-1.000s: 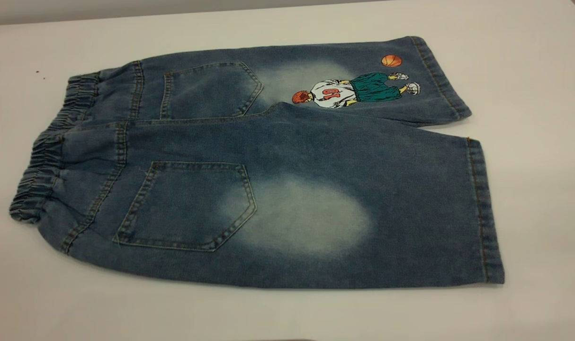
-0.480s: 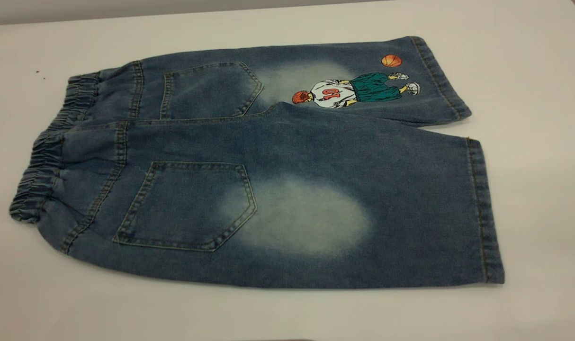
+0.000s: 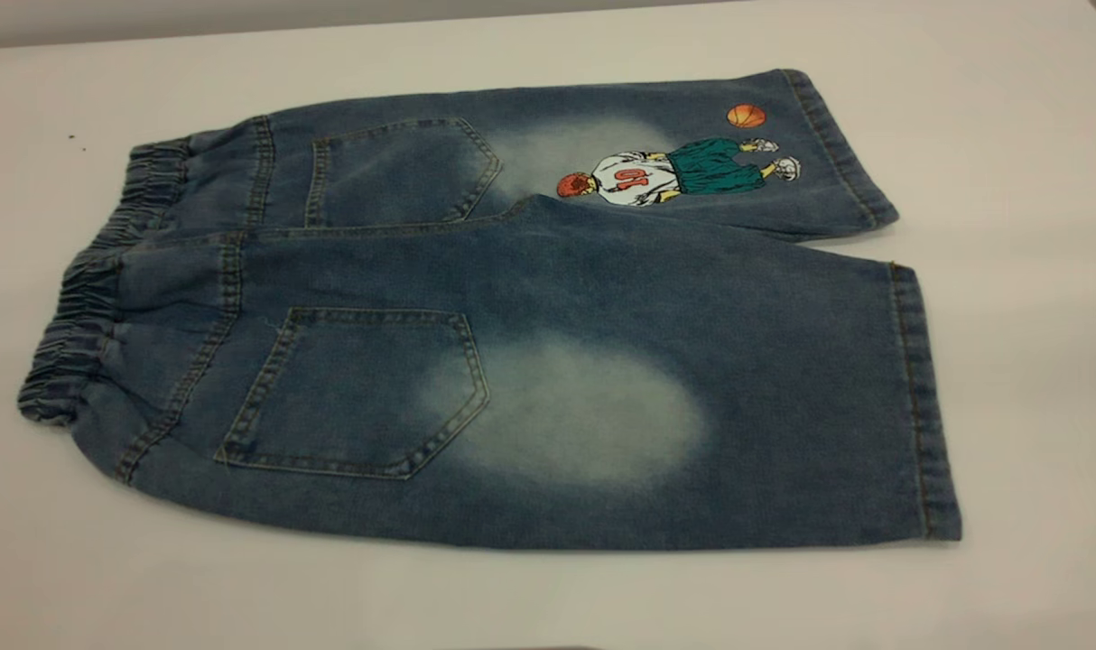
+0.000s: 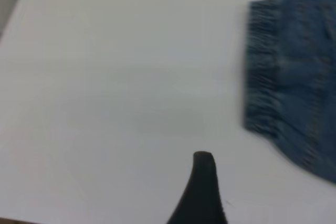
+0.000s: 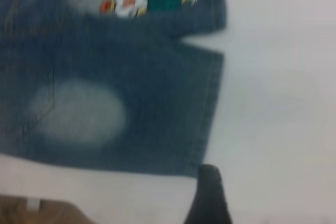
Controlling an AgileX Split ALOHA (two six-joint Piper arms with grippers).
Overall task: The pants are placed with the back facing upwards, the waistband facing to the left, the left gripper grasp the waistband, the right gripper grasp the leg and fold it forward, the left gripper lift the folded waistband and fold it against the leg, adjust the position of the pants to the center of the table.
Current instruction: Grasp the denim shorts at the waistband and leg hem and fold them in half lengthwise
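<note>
Next, my left gripper grabs the pants by the ruffled waistband's plain-leg end (image 3: 51, 394). Then I fold the plain leg onto the basketball-print leg (image 3: 707, 162).
The pants (image 3: 548, 271) lie flat on the white table (image 3: 1008, 135), back up, both back pockets showing. The ruffled waistband (image 3: 78, 334) points left. The plain leg (image 3: 738, 361) with the pale patch is nearest the front edge; the leg with the basketball print (image 3: 674, 171) lies behind it. Neither gripper shows in the exterior view. In the left wrist view the left gripper (image 4: 260, 182) hovers over bare table beside the waistband (image 4: 262, 66), apart from it. In the right wrist view the right gripper (image 5: 237, 184) hangs just off the hem corner of the leg (image 5: 131, 114).
Bare white tabletop surrounds the shorts on all sides. The table's far edge (image 3: 331, 27) runs along the back, with a grey wall behind. A brown edge (image 5: 31, 211) shows past the table's front in the right wrist view.
</note>
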